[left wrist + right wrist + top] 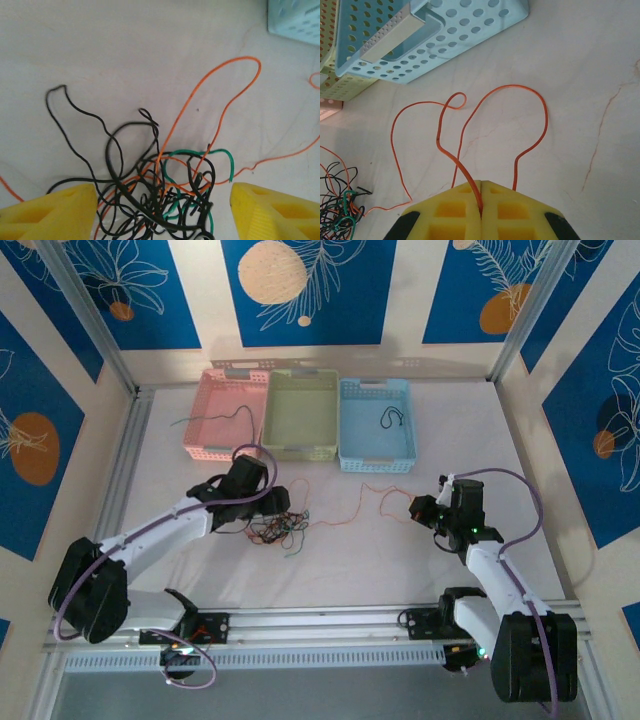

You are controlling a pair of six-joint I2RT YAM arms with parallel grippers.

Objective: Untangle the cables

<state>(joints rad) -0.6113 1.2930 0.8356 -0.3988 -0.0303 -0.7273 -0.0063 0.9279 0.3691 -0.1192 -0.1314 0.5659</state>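
Note:
The left gripper grabs only a black cable's loop at the tangle next, to pull it out. Orange and green stay free.
The cables lie as a tangle (278,530) of thin black, orange and green wires on the white table, left of centre. My left gripper (272,508) hangs over it, open. In the left wrist view its yellow fingers (60,210) stand wide on either side of the tangle (160,195), gripping nothing. One orange cable (365,492) runs from the tangle to my right gripper (416,510). In the right wrist view that gripper (481,189) is shut on the orange cable (540,100), which loops ahead of the fingers over the table.
Three perforated baskets stand in a row at the back: pink (206,450), green (300,452), blue (375,462). A dark cable (215,418) lies in the pink one and a black cable (392,418) in the blue one. The blue basket's corner (445,35) is close ahead of my right gripper.

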